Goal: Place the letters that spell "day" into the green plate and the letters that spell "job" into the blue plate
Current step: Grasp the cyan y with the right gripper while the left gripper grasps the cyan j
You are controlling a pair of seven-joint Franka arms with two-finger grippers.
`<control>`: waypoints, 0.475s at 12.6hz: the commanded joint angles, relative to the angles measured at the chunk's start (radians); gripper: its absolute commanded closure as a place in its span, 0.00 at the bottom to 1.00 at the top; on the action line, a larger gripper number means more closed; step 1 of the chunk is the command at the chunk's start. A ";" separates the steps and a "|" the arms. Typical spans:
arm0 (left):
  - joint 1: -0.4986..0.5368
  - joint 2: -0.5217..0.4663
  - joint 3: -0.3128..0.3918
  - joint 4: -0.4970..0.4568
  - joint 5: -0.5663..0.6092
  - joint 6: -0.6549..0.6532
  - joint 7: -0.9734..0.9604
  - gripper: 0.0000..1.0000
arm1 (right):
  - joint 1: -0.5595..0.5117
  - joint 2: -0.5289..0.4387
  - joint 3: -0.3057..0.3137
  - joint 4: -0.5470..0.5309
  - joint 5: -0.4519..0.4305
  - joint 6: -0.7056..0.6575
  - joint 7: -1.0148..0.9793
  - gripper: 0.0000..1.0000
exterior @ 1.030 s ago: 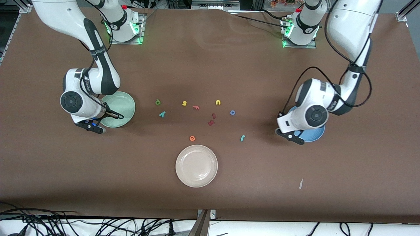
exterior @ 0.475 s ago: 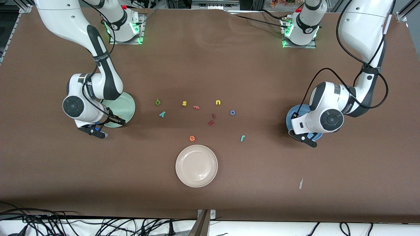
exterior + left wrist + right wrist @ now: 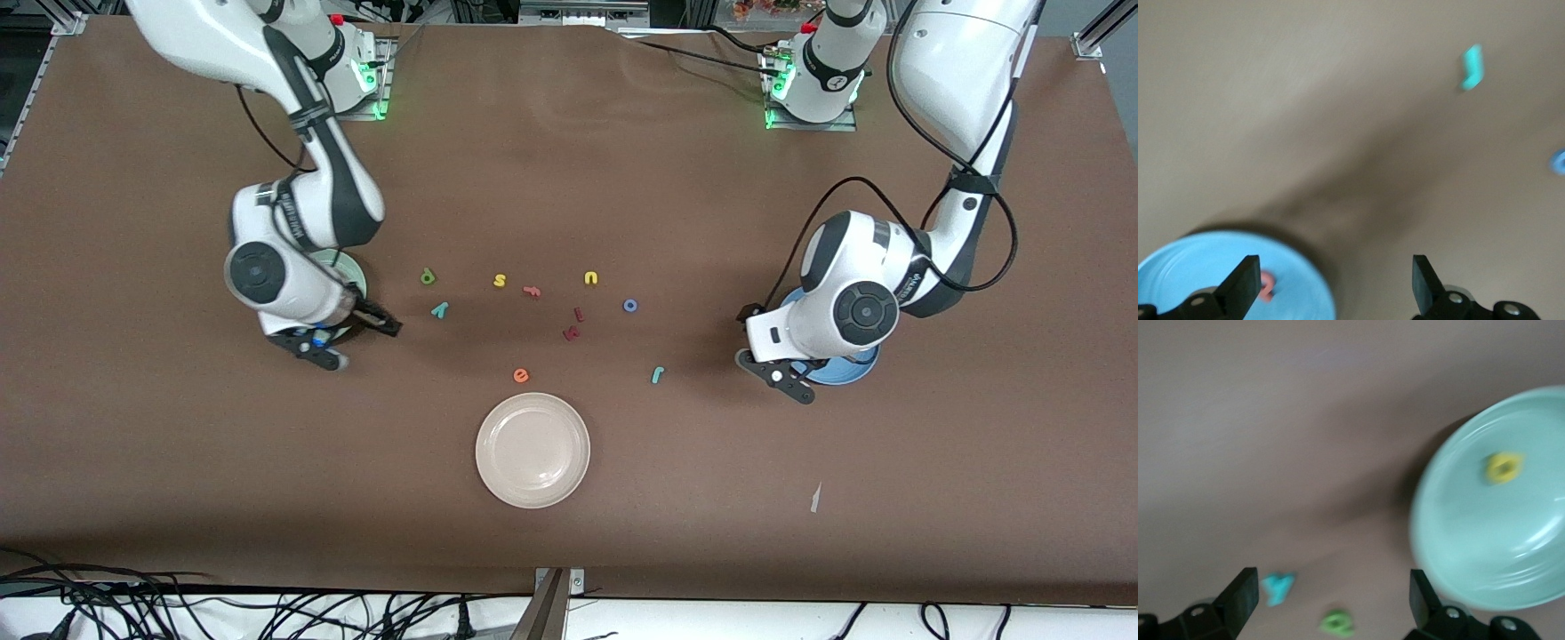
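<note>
My right gripper grabs the two forked arms of the teal "y" next, to help spell "day" in the green plate.
The green plate (image 3: 1485, 540) holds the yellow "a" (image 3: 1503, 467); in the front view my right arm covers most of that plate (image 3: 354, 269). My right gripper (image 3: 1331, 603) is open and empty over the table beside it, near the teal "y" (image 3: 439, 309) and the dark green "d" (image 3: 428, 277). The blue plate (image 3: 1211, 267) holds the pinkish-red "b" (image 3: 1267, 287). My left gripper (image 3: 1335, 287) hangs open and empty over that plate's rim (image 3: 845, 372). The teal "j" (image 3: 658, 374) and the blue "o" (image 3: 630, 306) lie on the table toward the middle.
A cream-white plate (image 3: 532, 450) sits nearer the front camera, mid-table. Other letters lie in the middle: yellow "s" (image 3: 500, 281), yellow "u" (image 3: 591, 278), orange "e" (image 3: 521, 375), two dark red letters (image 3: 574, 324) and a small reddish one (image 3: 532, 291).
My right gripper has moved off the green plate toward the middle letters. My left gripper swung out over the blue plate, then back to its rim toward the middle.
</note>
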 commanded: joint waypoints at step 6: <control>-0.140 0.251 0.010 0.339 -0.018 0.006 -0.221 0.00 | 0.073 0.073 0.030 -0.079 0.003 0.229 0.175 0.35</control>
